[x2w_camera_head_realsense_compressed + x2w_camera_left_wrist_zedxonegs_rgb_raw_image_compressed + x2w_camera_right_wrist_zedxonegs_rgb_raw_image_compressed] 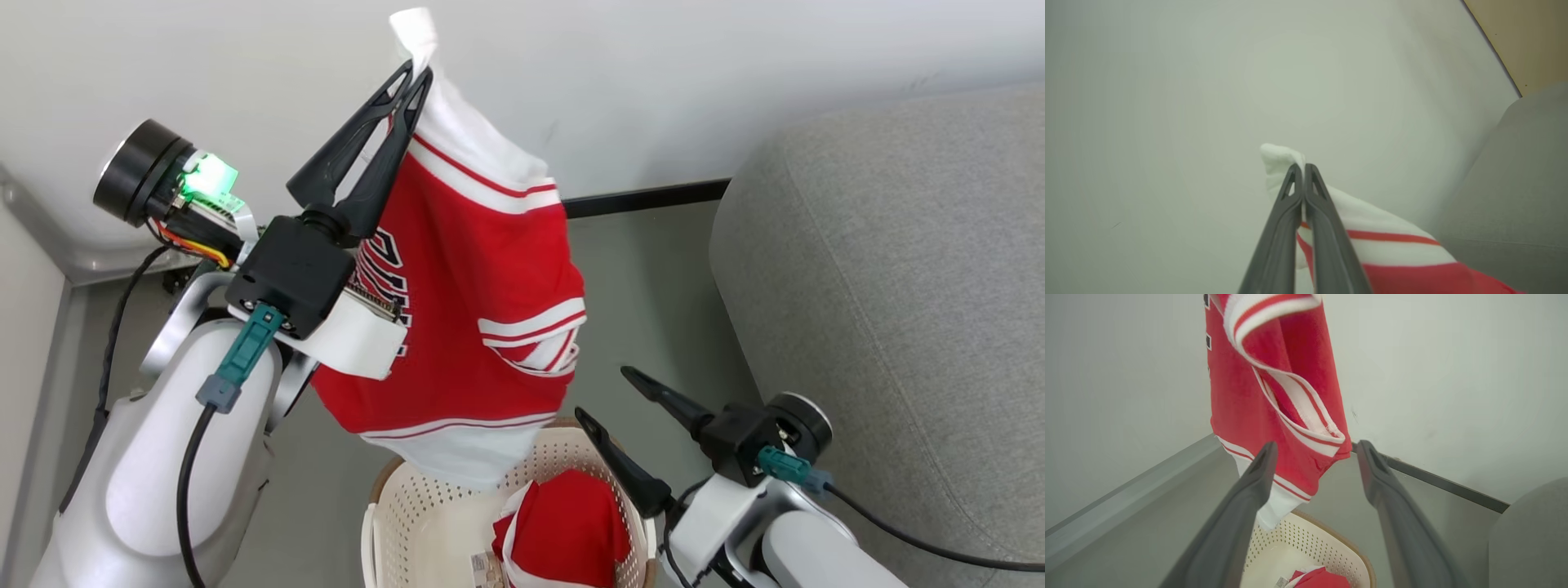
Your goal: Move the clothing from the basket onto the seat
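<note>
My right gripper will next grab the garment by its striped trim edge [560,331], which sticks out as an open fold while the red body [455,363] hangs slack.
A red garment [482,294] with white trim and dark lettering hangs in the air above the basket [424,523], pinched at its white edge by my left gripper [415,75], which is shut on it. In the left wrist view the left gripper [1301,168] clamps the white hem of the garment [1372,241]. A second red piece of clothing [567,527] lies crumpled inside the cream perforated basket. My right gripper [602,394] stands open over the basket's right rim, holding nothing; in its own view the right gripper [1316,447] frames the hanging garment [1249,408] and the basket [1306,543]. The grey seat [890,269] is at the right.
A white wall [653,73] rises behind, with a dark baseboard [645,198] along the grey floor [653,302]. A pale ledge or cabinet edge [33,327] runs along the left. The seat's rounded corner [1531,535] stands close to the right of the basket.
</note>
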{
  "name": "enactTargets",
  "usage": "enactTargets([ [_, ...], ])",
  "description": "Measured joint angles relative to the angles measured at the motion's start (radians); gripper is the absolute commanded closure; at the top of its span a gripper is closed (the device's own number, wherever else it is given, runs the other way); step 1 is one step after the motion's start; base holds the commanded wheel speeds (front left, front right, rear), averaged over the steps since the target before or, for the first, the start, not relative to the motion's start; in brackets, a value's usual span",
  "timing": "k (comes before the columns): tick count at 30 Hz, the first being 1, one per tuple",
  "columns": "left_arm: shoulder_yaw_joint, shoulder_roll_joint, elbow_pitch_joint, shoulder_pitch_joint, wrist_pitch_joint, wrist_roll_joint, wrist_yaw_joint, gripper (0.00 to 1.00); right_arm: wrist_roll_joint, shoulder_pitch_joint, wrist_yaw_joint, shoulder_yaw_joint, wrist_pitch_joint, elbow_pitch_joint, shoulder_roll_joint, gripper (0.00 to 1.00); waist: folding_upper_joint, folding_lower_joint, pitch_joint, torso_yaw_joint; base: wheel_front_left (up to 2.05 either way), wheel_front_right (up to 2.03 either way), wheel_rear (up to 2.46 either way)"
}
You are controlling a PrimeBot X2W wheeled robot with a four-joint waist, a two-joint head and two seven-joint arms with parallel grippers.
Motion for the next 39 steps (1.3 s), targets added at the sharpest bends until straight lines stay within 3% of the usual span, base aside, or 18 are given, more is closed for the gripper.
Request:
enactTargets([
  [14, -0.036, -0.026, -0.005, -0.044, 0.000, -0.002, -0.020, 1.00, 0.118, 0.034, 0.000, 0.034, 0.023, 0.006, -0.068, 0.00, 0.0000, 0.0000, -0.065, 0.003, 0.00, 0.00, 0.00],
  [28, -0.065, -0.041, 0.007, -0.083, -0.001, -0.017, -0.034, 1.00, 0.238, -0.030, 0.000, 0.187, 0.055, -0.004, -0.136, 0.00, 0.0000, 0.0000, -0.087, 0.026, 0.00, 0.00, 0.00],
  [39, -0.077, -0.058, 0.028, -0.108, -0.001, -0.020, -0.035, 1.00, 0.292, -0.102, 0.000, 0.297, 0.056, 0.004, -0.140, 0.00, 0.0000, 0.0000, -0.088, 0.050, 0.00, 0.00, 0.00],
])
